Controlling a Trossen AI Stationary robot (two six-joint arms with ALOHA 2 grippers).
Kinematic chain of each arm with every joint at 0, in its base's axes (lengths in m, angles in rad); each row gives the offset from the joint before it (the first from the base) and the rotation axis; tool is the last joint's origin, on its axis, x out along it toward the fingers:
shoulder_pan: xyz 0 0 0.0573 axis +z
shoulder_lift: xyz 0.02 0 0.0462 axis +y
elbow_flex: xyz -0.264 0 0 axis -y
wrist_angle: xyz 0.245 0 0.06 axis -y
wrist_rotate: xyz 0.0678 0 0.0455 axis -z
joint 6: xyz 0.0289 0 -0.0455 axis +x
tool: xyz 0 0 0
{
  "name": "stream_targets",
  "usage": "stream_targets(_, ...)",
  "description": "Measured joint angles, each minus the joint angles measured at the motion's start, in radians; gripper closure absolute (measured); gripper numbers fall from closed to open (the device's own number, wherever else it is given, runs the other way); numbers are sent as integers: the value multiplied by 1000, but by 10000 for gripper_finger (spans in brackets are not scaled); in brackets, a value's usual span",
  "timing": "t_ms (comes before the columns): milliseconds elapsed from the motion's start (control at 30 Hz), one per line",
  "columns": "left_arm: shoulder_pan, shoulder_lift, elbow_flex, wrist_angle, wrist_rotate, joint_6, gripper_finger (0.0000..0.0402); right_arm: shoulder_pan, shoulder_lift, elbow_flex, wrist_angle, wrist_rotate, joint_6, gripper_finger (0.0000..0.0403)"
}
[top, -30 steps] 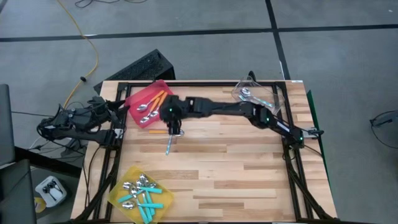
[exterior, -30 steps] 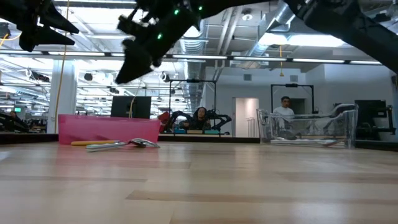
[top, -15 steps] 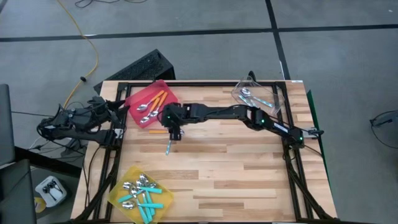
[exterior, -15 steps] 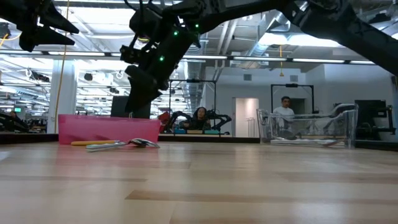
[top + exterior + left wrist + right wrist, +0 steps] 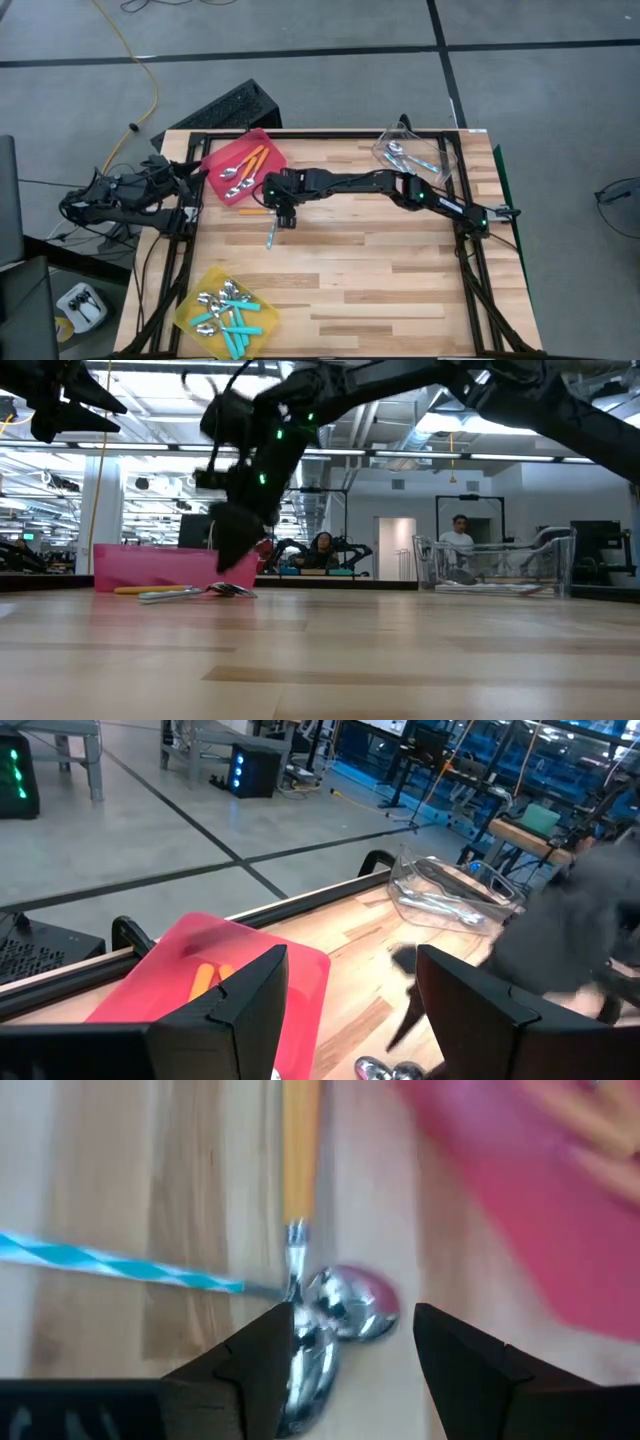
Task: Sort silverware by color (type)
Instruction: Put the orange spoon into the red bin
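I will next grab the orange-handled spoon by its shiny bowl with my right gripper, so I can sort it into the red bin (image 5: 530,1230).
Two spoons lie on the bare wood in front of the red bin (image 5: 243,165), their shiny bowls (image 5: 335,1320) touching. One has an orange handle (image 5: 300,1150), the other a light blue striped handle (image 5: 120,1265). My right gripper (image 5: 355,1330) hangs open just above those bowls, slanting down, one finger on either side of them. In the low view it (image 5: 232,560) stands a little above the spoons (image 5: 190,592). My left gripper (image 5: 350,1010) waits open above the table's left edge, by the red bin, and the left arm (image 5: 120,195) is folded there.
The red bin holds orange-handled spoons. A yellow bin (image 5: 225,312) at the near left holds teal ones. A clear bin (image 5: 415,155) at the far right holds light blue ones. Bare wood fills the table's middle and near right.
My right gripper has come down toward the two spoons in front of the red bin and tipped more steeply downward. Its fingers have stayed open. The spoons have not moved.
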Motion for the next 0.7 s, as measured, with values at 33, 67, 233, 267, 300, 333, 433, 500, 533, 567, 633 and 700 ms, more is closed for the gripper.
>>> stream_targets(33,0,0,0,0,0,0,196,3,7,-4,-17,3,0,172)
stream_targets(67,0,0,0,0,-1,0,196,4,10,-7,-32,2,-1,172)
stream_targets(233,0,0,0,0,0,0,196,18,16,1,-9,6,0,172)
stream_targets(267,0,0,0,0,0,0,196,19,20,-1,-16,7,1,172)
stream_targets(300,0,0,0,1,0,0,196,19,25,-4,-19,7,4,172)
stream_targets(333,0,0,0,0,0,0,196,19,28,-5,-21,6,8,172)
stream_targets(433,0,0,0,0,0,0,196,19,44,0,-2,8,15,172)
stream_targets(500,0,0,0,0,0,0,196,19,51,-2,-25,10,19,172)
stream_targets(533,0,0,0,0,0,0,196,19,58,-1,-26,14,23,172)
stream_targets(567,0,0,0,0,0,0,196,18,67,1,-27,13,24,172)
stream_targets(633,0,0,0,0,0,0,196,19,69,2,-43,17,29,172)
stream_targets(700,0,0,0,0,0,0,196,18,77,3,-48,17,31,172)
